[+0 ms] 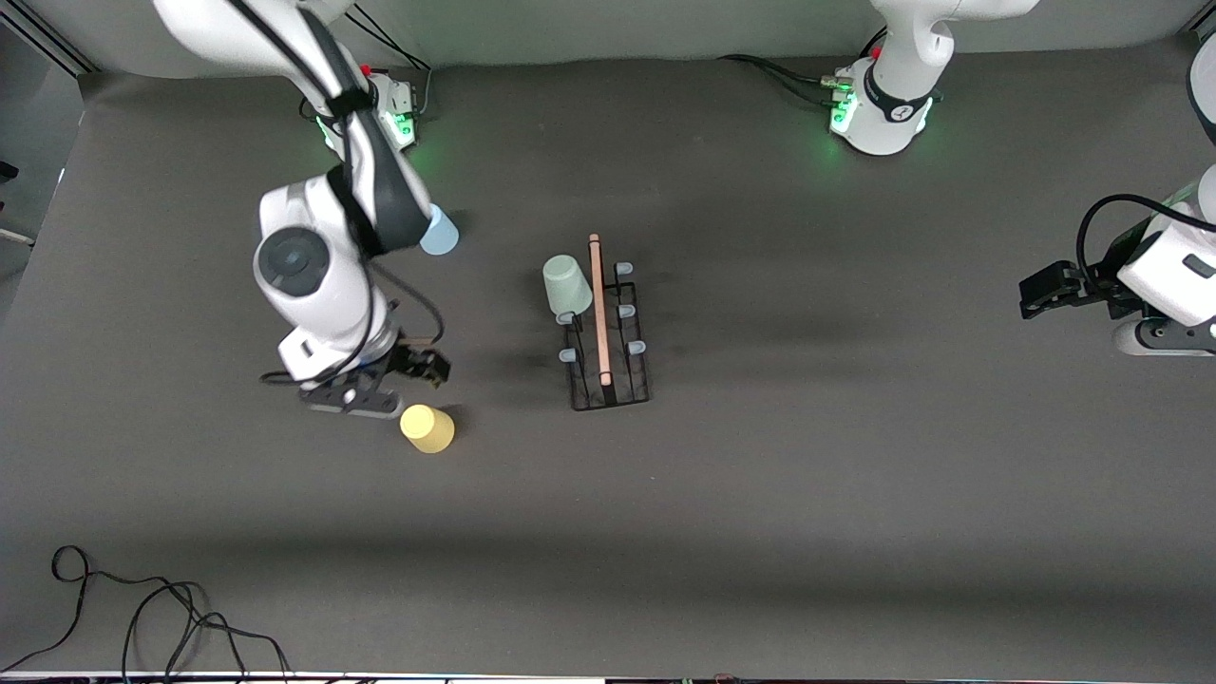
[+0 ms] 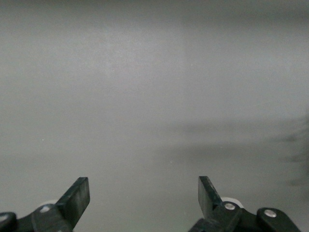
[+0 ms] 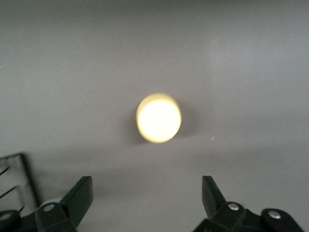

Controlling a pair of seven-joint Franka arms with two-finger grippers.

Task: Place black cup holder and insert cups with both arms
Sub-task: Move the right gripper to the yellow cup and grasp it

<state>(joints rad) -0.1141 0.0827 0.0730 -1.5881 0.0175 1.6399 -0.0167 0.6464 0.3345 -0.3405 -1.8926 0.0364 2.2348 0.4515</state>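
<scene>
My right gripper needs to pick up the yellow cup by its round side (image 1: 427, 437) next, to put it into the black cup holder (image 1: 610, 328).
The black cup holder (image 1: 610, 328) stands mid-table, its wooden rod (image 1: 598, 309) on top. A pale grey-green cup (image 1: 568, 285) sits on one of its pegs at the end farther from the front camera. The yellow cup (image 1: 427, 428) stands on the table, nearer the front camera and toward the right arm's end. The light blue cup (image 1: 440, 232) is partly hidden by the right arm. My right gripper (image 1: 423, 369) is open and empty, well above the table beside the yellow cup (image 3: 159, 118); the fingertips (image 3: 83, 191) are short of it. My left gripper (image 1: 1043, 290) waits open over bare table at its own end.
A corner of the holder (image 3: 19, 176) shows at the edge of the right wrist view. A loose black cable (image 1: 142, 608) lies near the table's front edge at the right arm's end. The left wrist view shows only grey table (image 2: 154, 96).
</scene>
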